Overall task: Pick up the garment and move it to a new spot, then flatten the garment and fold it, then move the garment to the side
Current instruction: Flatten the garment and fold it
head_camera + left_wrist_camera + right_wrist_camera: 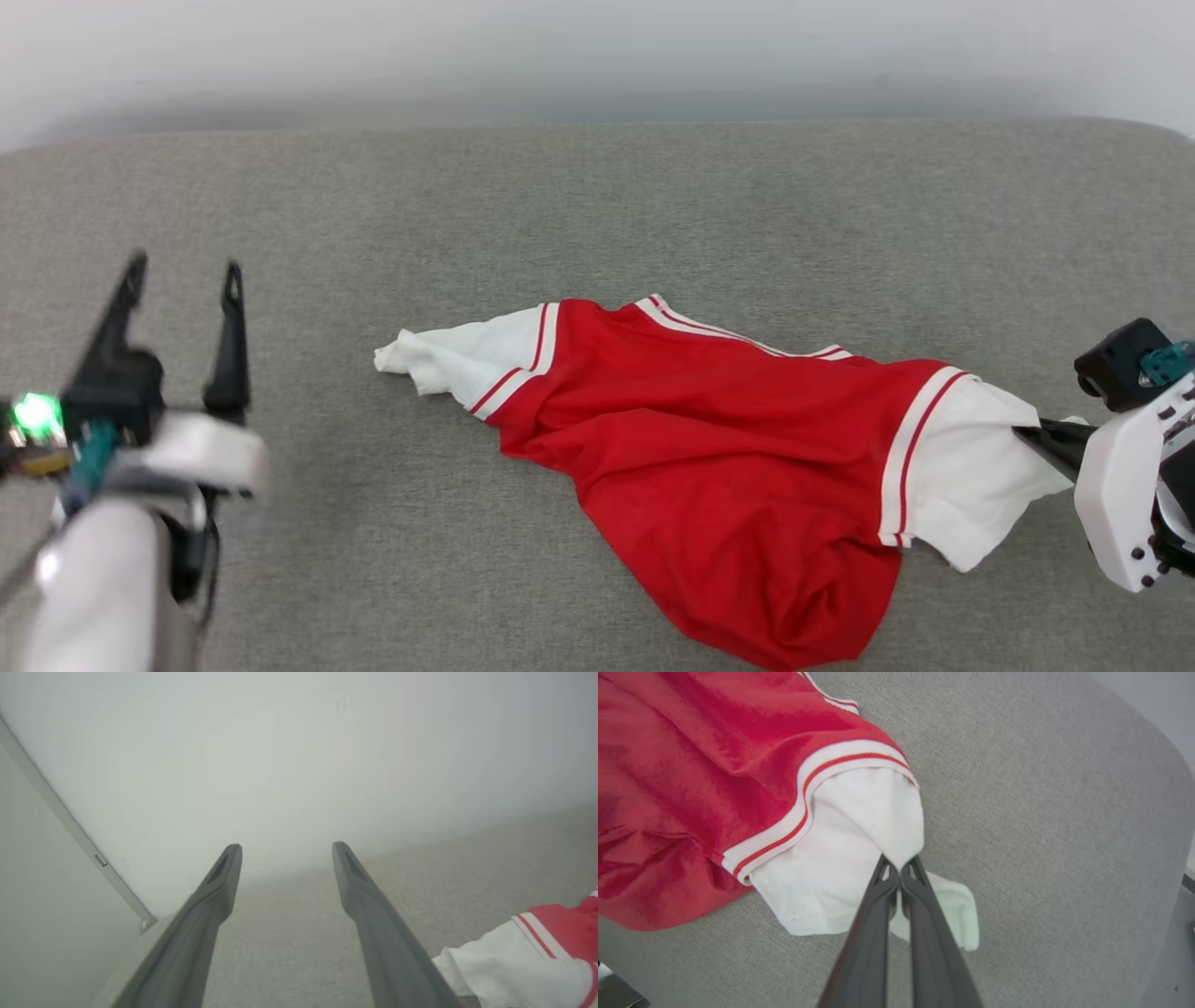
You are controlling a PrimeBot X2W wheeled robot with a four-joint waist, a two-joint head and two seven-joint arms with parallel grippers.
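Observation:
The other white sleeve's bunched end stands up in folds, so my left gripper next needs to take hold of the garment [719, 448] by that sleeve edge [392, 357].
The red garment [719, 448] with white sleeves and striped trim lies crumpled across the grey surface, no print showing. My right gripper [900, 867] is shut on its white right-hand sleeve [859, 858], pinching the cloth near the sleeve's end; in the head view that gripper [1032, 434] sits at the garment's right edge. My left gripper [185, 271] stands open at the left, well clear of the other white sleeve [448, 359]. In the left wrist view the left gripper [286, 851] holds nothing, and that sleeve [509, 966] lies off to the lower right.
The grey padded surface [597, 215] stretches wide around the garment, ending at a pale wall [597, 56] behind. Its rounded far-right corner [1148, 732] shows in the right wrist view, with a drop beyond it.

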